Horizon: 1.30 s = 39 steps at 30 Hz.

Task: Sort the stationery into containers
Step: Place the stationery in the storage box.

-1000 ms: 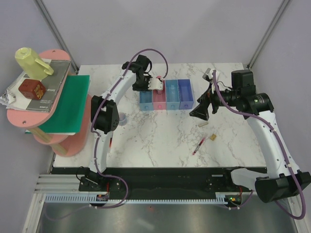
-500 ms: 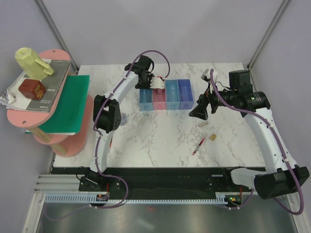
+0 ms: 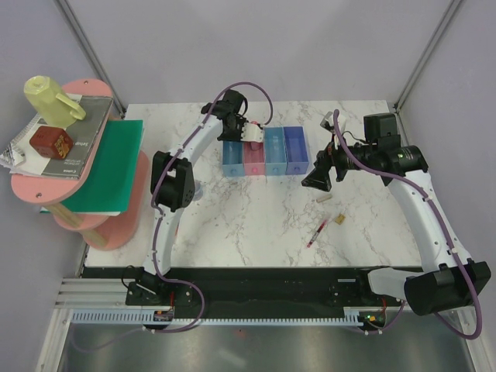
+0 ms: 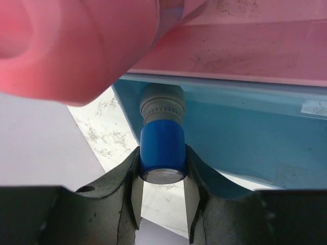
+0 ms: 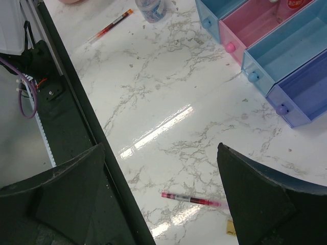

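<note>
I should open my left gripper now, because the blue piece's grey top reaches inside the blue bin and the piece would land inside.
My left gripper is shut on a small blue piece with a grey top. It holds the piece over the far end of the joined containers, against the blue bin and the pink bin. A blurred pink shape fills the upper left of that view. My right gripper hangs open to the right of the bins. Below it lie a red pen and a tan block. A second red pen and a blue-grey roll lie by the left arm.
A pink shelf stand at the left carries books, a green sheet, a yellow-green jug and a red-brown box. A small white item lies near the right gripper. The black base rail runs along the near edge.
The left wrist has shifted slightly to the right and back over the bins, with the blue piece still held. The right arm has barely moved.
</note>
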Motion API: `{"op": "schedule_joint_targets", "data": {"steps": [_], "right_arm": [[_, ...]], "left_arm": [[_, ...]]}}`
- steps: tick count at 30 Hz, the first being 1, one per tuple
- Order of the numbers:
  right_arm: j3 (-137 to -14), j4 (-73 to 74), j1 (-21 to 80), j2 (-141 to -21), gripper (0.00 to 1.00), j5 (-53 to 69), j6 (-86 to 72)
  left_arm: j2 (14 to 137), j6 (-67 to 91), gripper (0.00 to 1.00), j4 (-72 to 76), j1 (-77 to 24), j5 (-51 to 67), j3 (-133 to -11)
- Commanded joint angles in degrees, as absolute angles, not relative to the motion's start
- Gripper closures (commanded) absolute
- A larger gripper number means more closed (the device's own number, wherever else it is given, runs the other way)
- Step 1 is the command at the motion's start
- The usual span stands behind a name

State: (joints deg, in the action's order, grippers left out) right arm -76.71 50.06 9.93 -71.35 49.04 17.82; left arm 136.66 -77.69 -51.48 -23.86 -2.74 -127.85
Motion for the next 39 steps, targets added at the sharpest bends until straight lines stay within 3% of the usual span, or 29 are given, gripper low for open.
{"op": "schedule_joint_targets", "data": {"steps": [1,7,13,29,39], "right_arm": [[-76.38,47.81,9.67,-71.46,0.02,50.36,18.63],[-75.94,47.64,9.58,-71.28,0.02,50.62,18.54],[-75.59,47.55,9.32,-71.19,0.02,50.80,18.54],[-75.59,47.20,9.05,-71.02,0.02,51.24,18.02],[-76.11,47.29,9.05,-69.09,0.02,51.24,17.40]], "left_arm": [[137.55,-79.89,0.91,-50.80,-24.34,-1.67,-128.15],[137.64,-79.98,0.56,-50.01,-24.87,-2.46,-127.35],[137.73,-79.98,0.31,-49.40,-25.14,-3.08,-126.91],[136.59,-78.40,0.29,-46.50,-26.02,-3.96,-125.51],[122.62,-74.63,0.29,-46.58,-26.89,-1.67,-116.20]]}}
